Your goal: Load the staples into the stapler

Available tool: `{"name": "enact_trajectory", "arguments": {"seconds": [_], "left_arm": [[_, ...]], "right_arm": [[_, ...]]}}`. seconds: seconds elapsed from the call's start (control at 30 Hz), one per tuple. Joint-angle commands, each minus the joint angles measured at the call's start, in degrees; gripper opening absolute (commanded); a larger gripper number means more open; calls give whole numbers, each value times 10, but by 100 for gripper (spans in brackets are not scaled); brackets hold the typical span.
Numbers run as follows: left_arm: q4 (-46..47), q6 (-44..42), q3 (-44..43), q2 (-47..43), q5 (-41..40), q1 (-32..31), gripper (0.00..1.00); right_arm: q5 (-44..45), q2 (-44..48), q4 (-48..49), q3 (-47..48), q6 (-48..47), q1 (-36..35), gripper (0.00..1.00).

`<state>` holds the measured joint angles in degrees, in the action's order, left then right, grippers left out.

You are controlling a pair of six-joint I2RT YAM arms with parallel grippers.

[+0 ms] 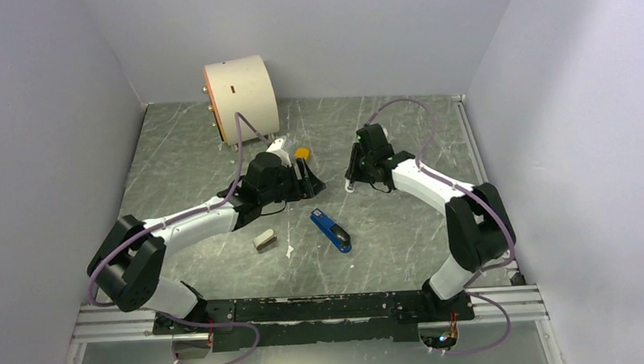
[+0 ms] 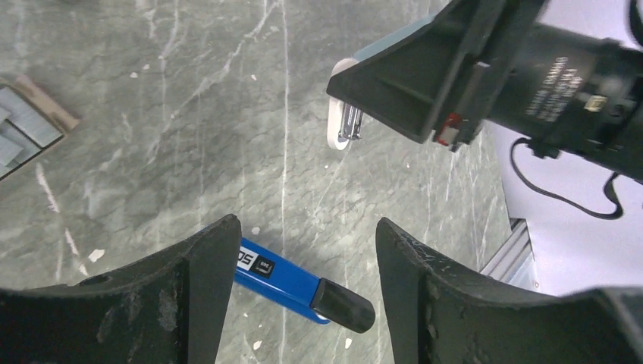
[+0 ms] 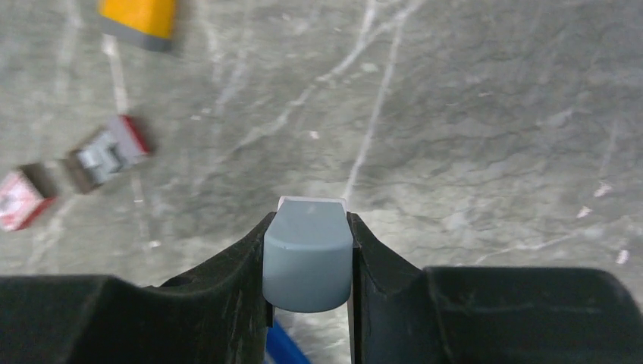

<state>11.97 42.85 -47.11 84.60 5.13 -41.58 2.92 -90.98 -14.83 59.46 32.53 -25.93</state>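
Note:
My right gripper should lower the small pale-blue stapler about 7 cm and move it about 2 cm to the right first, then let go. There is a gap between it and the table, so the stapler would fall if I opened now.
The blue stapler (image 1: 331, 231) with a black end lies flat on the table between the two arms. The left wrist view has it (image 2: 292, 282) on the table below my open left gripper (image 2: 307, 224), whose fingers hold nothing. Grey ribbed staples (image 2: 19, 135) lie in a small open cardboard tray to that gripper's left, also seen as a blurred tray (image 3: 105, 155) in the right wrist view. My right gripper (image 3: 311, 218) is shut on a small pale-blue stapler (image 3: 307, 258), held just above the table (image 1: 352, 183).
A white cylinder (image 1: 241, 99) stands at the back left. An orange piece (image 1: 302, 153) lies just beyond my left gripper (image 1: 306, 181). A beige block (image 1: 264, 239) sits left of the stapler. A red-and-white box (image 3: 19, 199) lies beside the tray. Walls enclose three sides.

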Motion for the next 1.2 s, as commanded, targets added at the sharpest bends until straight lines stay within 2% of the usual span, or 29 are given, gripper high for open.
{"name": "enact_trajectory", "arguments": {"seconds": [0.0, 0.3, 0.63, 0.9, 1.07, 1.17], "left_arm": [[-46, -12, -2, -24, -49, 4, 71], [-75, -17, 13, -39, -50, 5, 73], [-88, -16, 9, -33, -57, 5, 74], [-72, -10, 7, -23, -27, 5, 75], [-71, -3, 14, -27, -28, 5, 75], [-67, 4, 26, -36, -30, 6, 75]], "right_arm": [[54, -48, -64, 43, -57, 0, 21], [73, -138, -117, 91, -90, 0, 26], [70, -175, -133, 102, -99, -1, 32], [82, -136, -131, 92, -88, -3, 57], [82, -64, -145, 67, -77, -7, 68], [69, -11, -151, 35, -83, -20, 72]]}}
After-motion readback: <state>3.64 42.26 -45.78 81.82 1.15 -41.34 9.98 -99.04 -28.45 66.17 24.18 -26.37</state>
